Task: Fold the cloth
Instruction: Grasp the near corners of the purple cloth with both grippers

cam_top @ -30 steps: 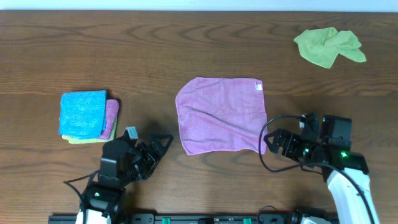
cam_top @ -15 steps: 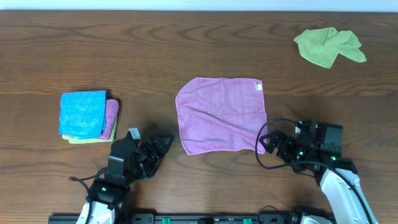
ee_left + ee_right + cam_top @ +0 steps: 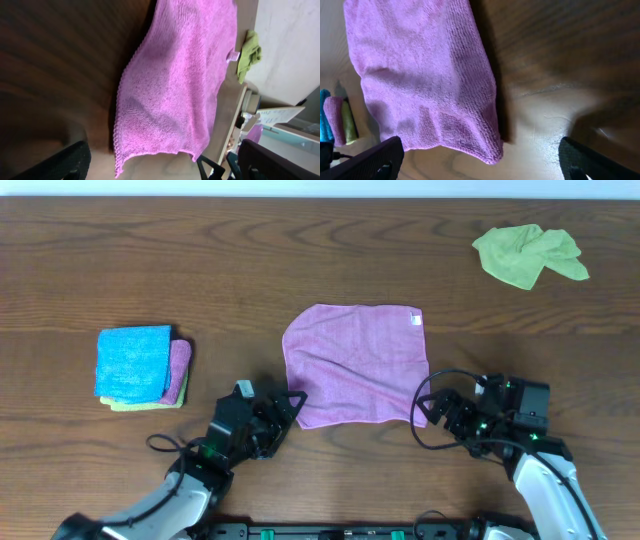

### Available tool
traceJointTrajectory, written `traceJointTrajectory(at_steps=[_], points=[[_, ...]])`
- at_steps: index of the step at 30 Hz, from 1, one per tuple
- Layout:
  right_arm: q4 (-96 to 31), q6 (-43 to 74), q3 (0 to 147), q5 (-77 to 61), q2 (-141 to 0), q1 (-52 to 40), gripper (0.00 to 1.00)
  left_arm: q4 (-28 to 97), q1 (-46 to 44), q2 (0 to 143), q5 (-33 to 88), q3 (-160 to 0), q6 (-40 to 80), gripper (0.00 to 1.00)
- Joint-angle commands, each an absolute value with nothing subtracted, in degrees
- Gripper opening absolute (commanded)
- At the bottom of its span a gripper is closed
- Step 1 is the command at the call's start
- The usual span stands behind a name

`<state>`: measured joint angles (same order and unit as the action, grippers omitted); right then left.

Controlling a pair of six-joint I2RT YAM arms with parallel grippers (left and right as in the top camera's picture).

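Observation:
My right gripper should grab the pink cloth (image 3: pixel 357 364) by its near tag-side corner (image 3: pixel 420 421) next. Then I will fold the cloth's near edge toward its far edge.
A pink cloth (image 3: pixel 357 364) lies spread flat on the wooden table (image 3: pixel 300 260), with a small white tag at its far right corner. My left gripper (image 3: pixel 287 408) is open at the cloth's near left corner, which shows in the left wrist view (image 3: pixel 172 100) just ahead of the fingers. My right gripper (image 3: pixel 434 408) is open at the cloth's near right corner, which shows in the right wrist view (image 3: pixel 430 85) between the spread fingers. Neither gripper holds the cloth.
A stack of folded cloths, blue on top (image 3: pixel 135 362) over pink and yellow-green, sits at the left. A crumpled green cloth (image 3: pixel 528 254) lies at the far right.
My left gripper has moved right, from just left of the cloth up to its near left corner. My right gripper has shifted slightly left and stays at the near right corner.

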<state>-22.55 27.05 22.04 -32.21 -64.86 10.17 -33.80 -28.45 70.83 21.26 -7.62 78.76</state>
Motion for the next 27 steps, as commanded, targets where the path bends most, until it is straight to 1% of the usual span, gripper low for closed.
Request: traceJointTrajectory(at_steps=[1, 14, 27], points=[[-22.06, 28.73, 20.49, -33.04, -64.90, 10.63, 0.98, -35.35, -29.34, 72.75, 19.90, -7.62, 80.01, 0.95], [-14.06, 33.87, 16.49, -33.78, -67.55, 10.41, 0.96, -35.46, -30.52, 74.43, 17.21, -7.62, 81.32, 0.95], [-12.36, 34.26, 16.27, -33.93, -71.24, 10.41, 0.94, -39.35, -34.98, 78.11, 13.10, -7.79, 84.90, 0.95]])
